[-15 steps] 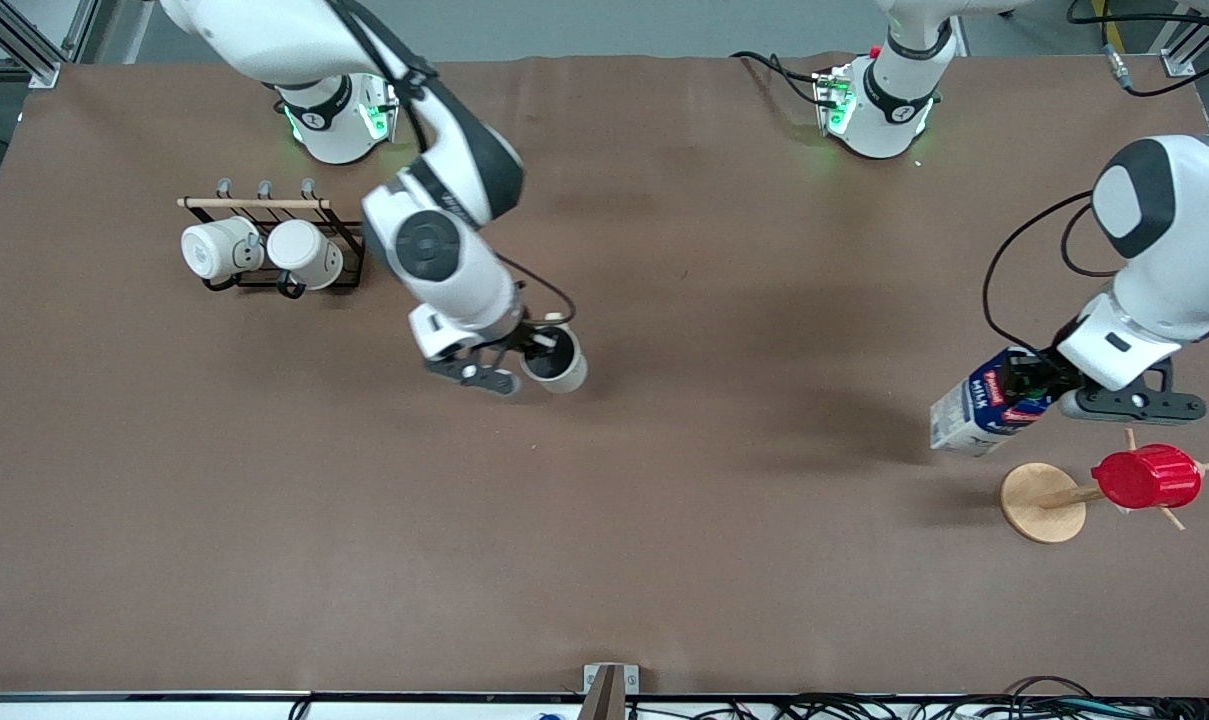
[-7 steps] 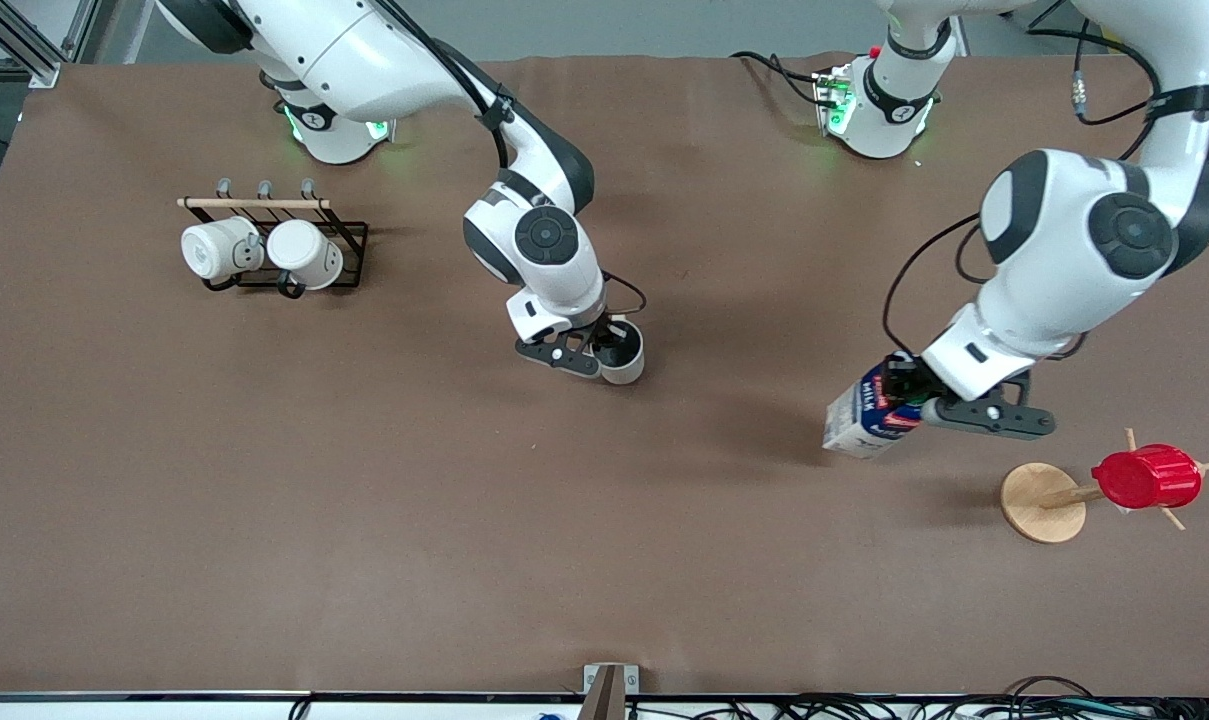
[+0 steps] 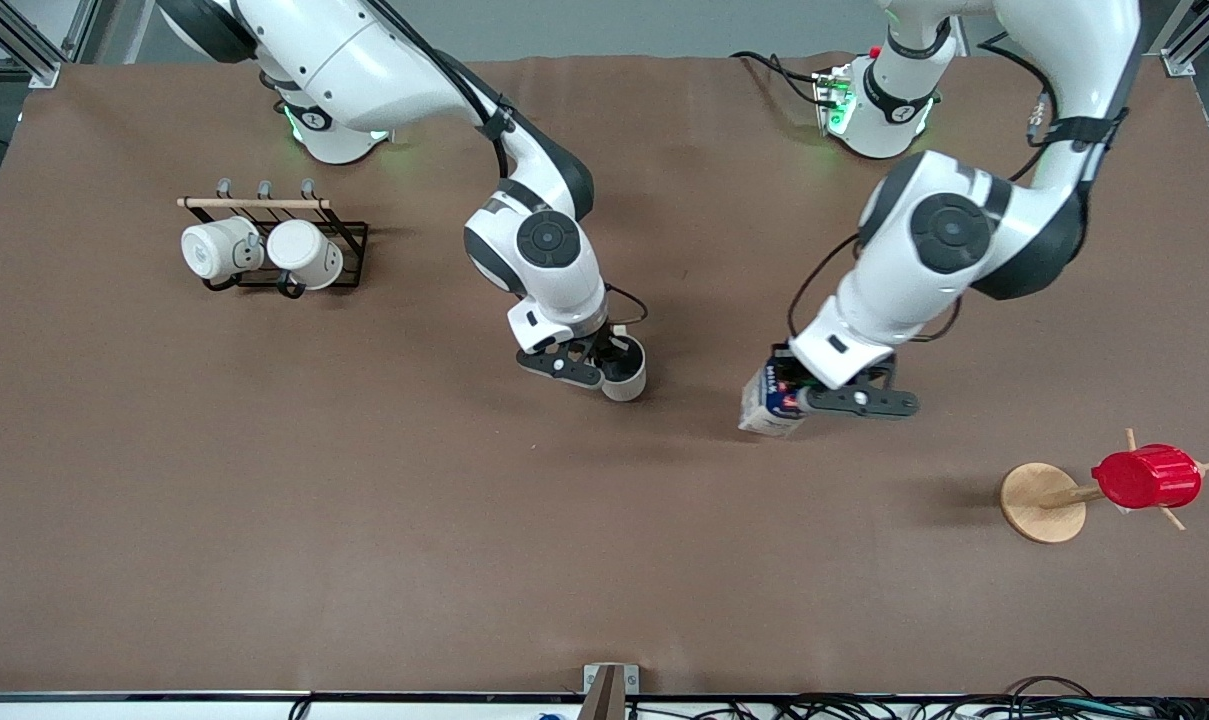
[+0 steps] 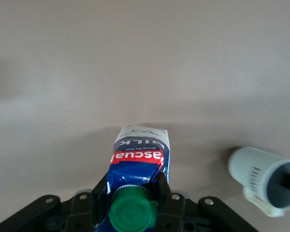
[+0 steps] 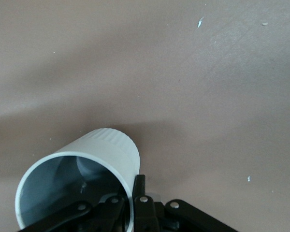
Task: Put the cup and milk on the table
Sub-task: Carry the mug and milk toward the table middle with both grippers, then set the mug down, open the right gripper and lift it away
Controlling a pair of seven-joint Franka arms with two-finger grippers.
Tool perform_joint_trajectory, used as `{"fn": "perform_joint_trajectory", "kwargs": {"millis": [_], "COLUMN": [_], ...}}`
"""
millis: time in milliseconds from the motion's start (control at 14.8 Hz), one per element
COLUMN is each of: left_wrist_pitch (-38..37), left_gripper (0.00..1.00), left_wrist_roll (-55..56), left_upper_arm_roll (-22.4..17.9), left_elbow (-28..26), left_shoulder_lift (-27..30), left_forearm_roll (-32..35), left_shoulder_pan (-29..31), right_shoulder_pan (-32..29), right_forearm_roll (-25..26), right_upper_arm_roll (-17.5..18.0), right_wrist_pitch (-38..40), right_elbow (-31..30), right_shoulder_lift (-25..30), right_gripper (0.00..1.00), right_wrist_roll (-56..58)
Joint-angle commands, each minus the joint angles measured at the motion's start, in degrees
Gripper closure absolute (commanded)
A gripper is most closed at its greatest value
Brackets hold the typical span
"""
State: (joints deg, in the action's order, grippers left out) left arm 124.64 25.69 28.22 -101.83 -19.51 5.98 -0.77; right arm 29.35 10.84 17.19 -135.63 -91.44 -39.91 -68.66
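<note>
My left gripper holds the milk and should keep it until it has moved about 12 cm across, toward the cup at my right gripper, and about 4 cm down, and only then let go; the milk's base [image 3: 765, 427] is short of the tabletop spot beside the cup [image 3: 625, 372].
My right gripper [image 3: 612, 357] is shut on the rim of the cup [image 3: 625, 372], a pale grey mug with a dark inside, and holds it upright just above the table [image 3: 364, 500] near its middle. In the right wrist view the cup [image 5: 82, 179] has one finger inside and one finger [image 5: 139, 186] outside its wall. My left gripper [image 3: 792, 390] is shut on the milk [image 3: 769, 405], a blue-and-white carton, over the table beside the cup toward the left arm's end. In the left wrist view the milk [image 4: 137, 164] with its green cap sits between the jaws, and the cup [image 4: 263, 176] shows off to one side.
A black rack [image 3: 274, 240] with two white mugs stands toward the right arm's end. A red ribbed cup [image 3: 1146, 477] hangs on a wooden stand [image 3: 1042, 502] toward the left arm's end, nearer the front camera than the milk.
Both arms have swung toward the middle of the table: the right gripper with the cup came from near the rack, the left gripper with the milk came away from the wooden stand.
</note>
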Motion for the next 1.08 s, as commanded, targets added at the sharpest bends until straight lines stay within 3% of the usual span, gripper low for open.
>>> {"fn": "perform_joint_trajectory", "kwargs": {"millis": [0,67,135,202,405,877,1012], "left_wrist_pitch": [-3.0,-4.5,-6.1,-7.7,-8.5,-8.5,-8.5], "left_gripper": [0.91,0.9,0.9,0.9,0.89,0.87,0.87], "left_wrist_roll": [3.2,4.5,5.5,6.2,11.4,15.3,15.5], "left_upper_arm_roll": [2.5,3.2,4.2,4.5,6.0,7.4,7.4], "left_elbow": [6.1,8.3,10.9,12.7,13.4,13.3,13.3], "left_shoulder_lift": [-5.1,-7.1,-9.2,-10.8,-12.9,-13.8,-13.9], "left_forearm_roll": [1.4,1.6,1.7,2.1,8.2,8.8,8.9], "left_shoulder_pan": [0.2,0.0,-0.5,-1.2,-2.6,-4.6,-4.9], "right_shoulder_pan": [-0.1,-0.3,-0.5,-0.5,-2.7,-13.3,-17.6], "right_forearm_roll": [2.1,2.3,2.3,2.3,1.8,1.6,1.0], "right_upper_arm_roll": [0.4,0.4,0.5,0.4,0.6,0.6,0.0], "right_wrist_pitch": [-0.2,-0.1,0.0,0.4,7.5,27.9,32.9], "right_elbow": [1.4,1.5,1.5,1.7,2.5,2.3,2.6], "right_shoulder_lift": [-1.5,-1.4,-1.3,-1.0,4.3,22.1,26.4], "right_gripper": [0.91,0.77,0.3,0.0,0.0,0.0,0.0], "right_wrist_roll": [-1.7,-1.7,-1.7,-1.6,-0.6,2.2,9.7]}}
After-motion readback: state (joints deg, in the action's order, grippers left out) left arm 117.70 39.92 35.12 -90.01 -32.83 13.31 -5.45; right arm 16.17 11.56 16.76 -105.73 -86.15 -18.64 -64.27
